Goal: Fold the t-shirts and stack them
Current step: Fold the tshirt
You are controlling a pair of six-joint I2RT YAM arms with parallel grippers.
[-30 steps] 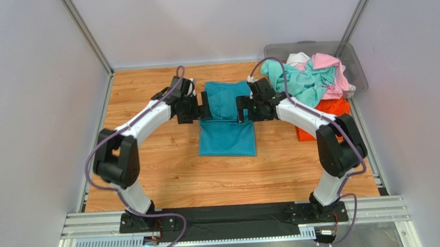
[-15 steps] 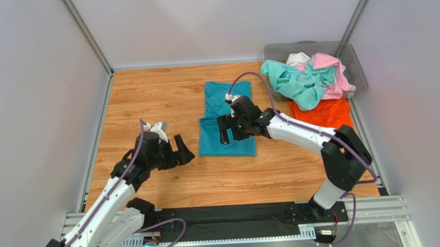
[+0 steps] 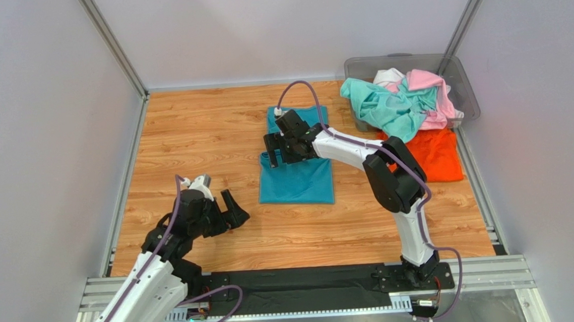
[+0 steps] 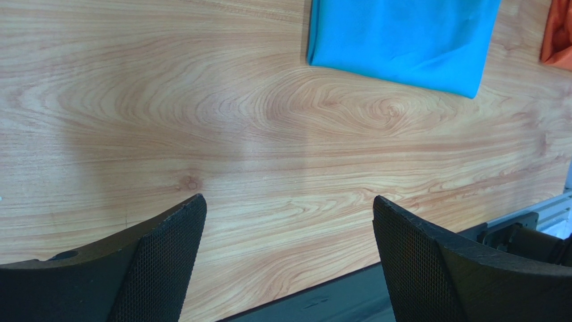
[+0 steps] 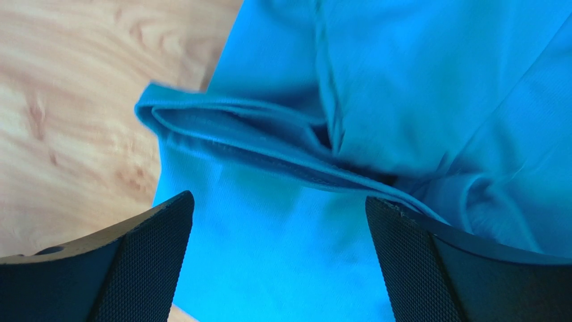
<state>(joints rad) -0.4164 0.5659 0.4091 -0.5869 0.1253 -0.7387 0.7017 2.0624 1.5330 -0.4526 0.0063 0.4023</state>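
My left gripper is to reach the teal-blue t-shirt and grab its closest near corner. The other corner is left for my right gripper, to fold the t-shirt.
The teal-blue t-shirt [image 3: 296, 177] lies partly folded on the wood table, its near half flat and a loose fold across its middle [image 5: 268, 144]. My right gripper [image 3: 273, 150] is open just above the shirt's left edge at that fold, holding nothing. My left gripper [image 3: 233, 209] is open and empty over bare wood to the shirt's near left; the shirt's near edge [image 4: 403, 40] shows at the top of the left wrist view. The mint-green [image 3: 385, 107], pink [image 3: 429, 90] and white [image 3: 388, 75] t-shirts are heaped at the bin. The orange t-shirt [image 3: 434, 154] lies flat beside them.
The grey translucent bin [image 3: 459, 81] stands at the back right corner under the heap. Grey walls close in the table on three sides. The black mounting rail [image 3: 306, 285] runs along the near edge and shows in the left wrist view [image 4: 510, 231].
My left arm pulled back from the shirt to the near left. My right gripper swung across the shirt from its right edge to its left edge.
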